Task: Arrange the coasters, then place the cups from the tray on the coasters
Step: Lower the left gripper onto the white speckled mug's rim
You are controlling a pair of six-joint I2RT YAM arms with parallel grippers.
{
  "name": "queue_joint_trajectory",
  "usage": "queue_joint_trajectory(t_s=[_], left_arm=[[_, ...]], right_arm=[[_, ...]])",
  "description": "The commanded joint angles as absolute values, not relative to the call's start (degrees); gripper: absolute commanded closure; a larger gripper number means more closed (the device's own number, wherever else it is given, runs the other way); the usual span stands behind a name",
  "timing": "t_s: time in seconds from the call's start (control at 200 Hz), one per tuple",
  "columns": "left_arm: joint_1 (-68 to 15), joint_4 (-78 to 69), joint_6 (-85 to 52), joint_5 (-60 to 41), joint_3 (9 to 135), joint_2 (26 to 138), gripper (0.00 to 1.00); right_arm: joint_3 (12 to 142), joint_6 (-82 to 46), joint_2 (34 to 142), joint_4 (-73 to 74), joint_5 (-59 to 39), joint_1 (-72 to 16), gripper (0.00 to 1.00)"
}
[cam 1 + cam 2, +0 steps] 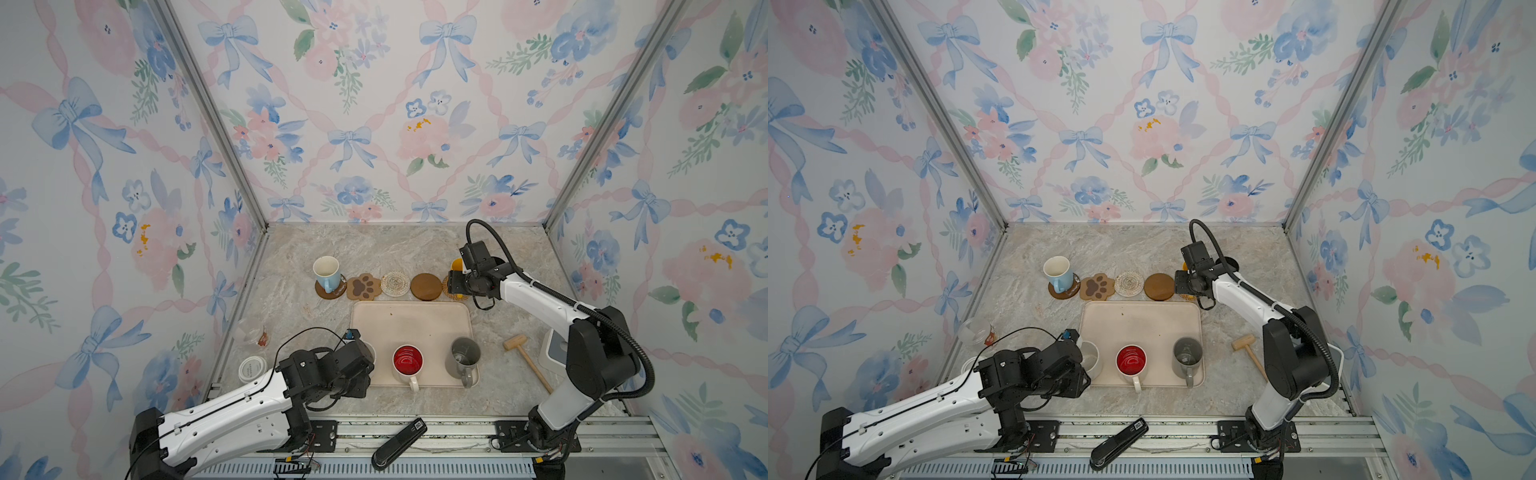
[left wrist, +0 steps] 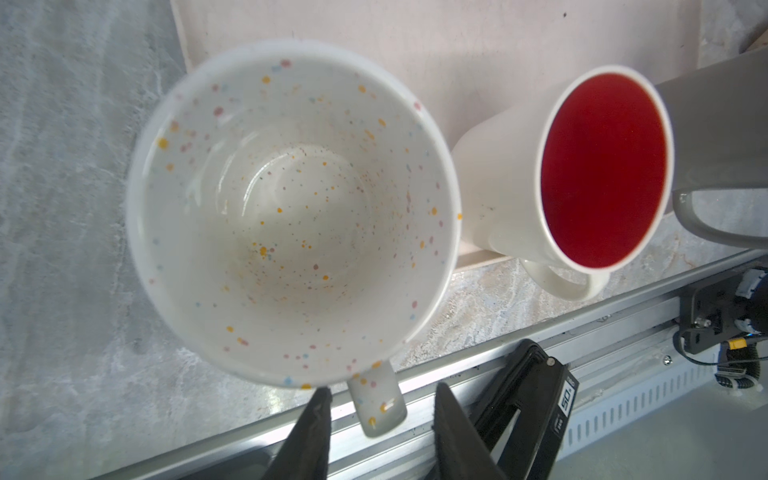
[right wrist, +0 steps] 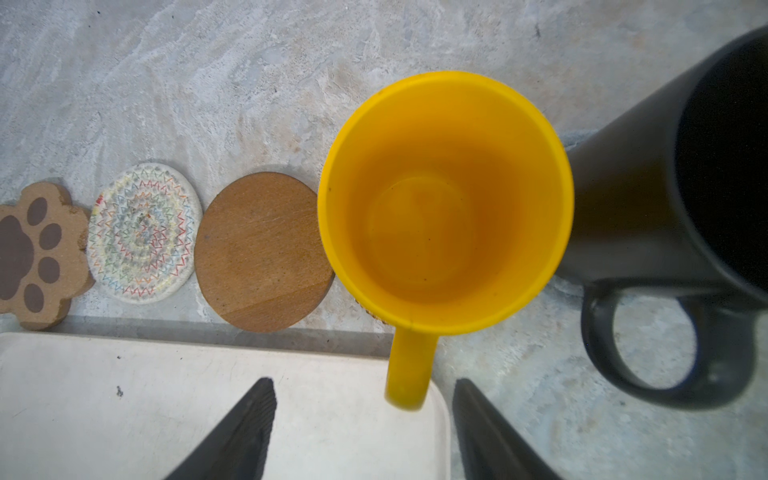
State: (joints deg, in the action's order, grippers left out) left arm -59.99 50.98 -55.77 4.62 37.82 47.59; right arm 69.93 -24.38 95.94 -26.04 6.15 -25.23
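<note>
I need to lower my left gripper about 3 cm and move it about 2 cm outward, toward the cream-white cup's rim, first and then close on the cup, as my fingers have the cream-white cup's handle [image 2: 377,402] between them but stop short of the cup's near rim.
The speckled cream-white cup [image 2: 291,216] stands on the beige tray's [image 1: 411,324] near-left corner. My left gripper [image 2: 382,388] is open, and the cup's handle [image 2: 380,405] sits between its fingers without touching them. A red-inside white cup [image 1: 408,360] and a grey cup [image 1: 464,353] share the tray's near edge. Behind the tray lie the coasters: dark brown round [image 1: 332,293] under a light blue cup [image 1: 326,270], then paw-shaped [image 1: 364,286], cream woven [image 1: 395,284], wooden disc [image 1: 426,286] and rattan [image 1: 446,291]. The yellow cup [image 3: 444,199] stands on the rattan, its handle between my open right gripper's [image 3: 363,380] fingers. The black cup [image 3: 665,187] is beside it.
A wooden mallet [image 1: 525,357] and a white-and-grey box [image 1: 552,353] lie right of the tray. A black stapler [image 1: 399,442] rests on the front rail. A white lid [image 1: 252,369] and a clear plastic cup [image 1: 251,332] sit by the left wall.
</note>
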Motion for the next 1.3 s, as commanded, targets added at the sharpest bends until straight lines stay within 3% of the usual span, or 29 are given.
queue_joint_trajectory(t_s=[0.0, 0.475, 0.71, 1.295], left_arm=[[-60.21, 50.25, -56.81, 4.94, 36.62, 47.76, 0.62], [-59.25, 46.29, -58.44, 8.31, 33.80, 51.66, 0.62], [-57.29, 46.23, -58.36, 9.74, 33.27, 52.82, 0.72], [-55.07, 45.21, -56.21, 10.93, 33.16, 53.68, 0.84]], right_arm=[[69.08, -23.56, 95.54, -25.76, 5.72, -25.75, 0.30], [68.79, -23.61, 95.39, -25.68, 5.54, -25.76, 0.29], [68.82, -23.67, 95.36, -25.60, 5.45, -25.84, 0.30], [68.90, -23.73, 95.67, -25.32, 5.01, -25.77, 0.29]])
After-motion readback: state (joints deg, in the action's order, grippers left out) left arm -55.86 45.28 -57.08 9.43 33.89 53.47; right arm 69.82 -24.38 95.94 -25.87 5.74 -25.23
